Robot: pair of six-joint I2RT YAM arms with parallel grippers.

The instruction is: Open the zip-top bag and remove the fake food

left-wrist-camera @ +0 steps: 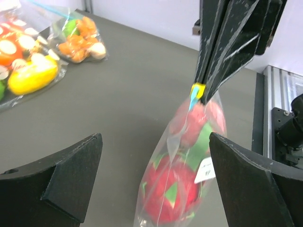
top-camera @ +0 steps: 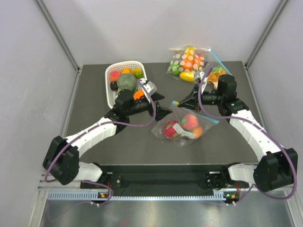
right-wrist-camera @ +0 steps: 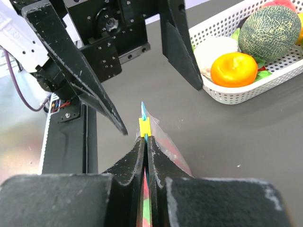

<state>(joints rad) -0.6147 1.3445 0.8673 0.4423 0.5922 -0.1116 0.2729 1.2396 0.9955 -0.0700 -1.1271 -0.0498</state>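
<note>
The slider (right-wrist-camera: pixel 144 126) needs to stay free to pull open. My left gripper will reach for the teal zip strip's end (right-wrist-camera: pixel 143 111) beyond the yellow slider and pinch it.
The zip-top bag (top-camera: pixel 185 126) lies mid-table, its zipped corner lifted. My right gripper (top-camera: pixel 182 103) is shut on the teal zip strip, just behind the yellow slider (right-wrist-camera: pixel 144 126). Inside the bag are the fake food: a pink-red dragon fruit (top-camera: pixel 170 129) with green scales, a red fruit (top-camera: pixel 190 121), and a white tag. My left gripper (top-camera: pixel 163 105) is open and empty just left of the slider. In the left wrist view the bag (left-wrist-camera: pixel 182 184) hangs between my open left fingers (left-wrist-camera: pixel 71 175), below the shut right gripper (left-wrist-camera: pixel 202 97). The right wrist view shows the left gripper (right-wrist-camera: pixel 161 109) open ahead.
A white basket (top-camera: pixel 109 92) with a green melon, an orange and other produce stands behind the left arm; it also shows in the right wrist view (right-wrist-camera: pixel 246 97). A polka-dot bag (top-camera: pixel 187 64) and a small bag of orange pieces (top-camera: pixel 215 73) lie at the back right.
</note>
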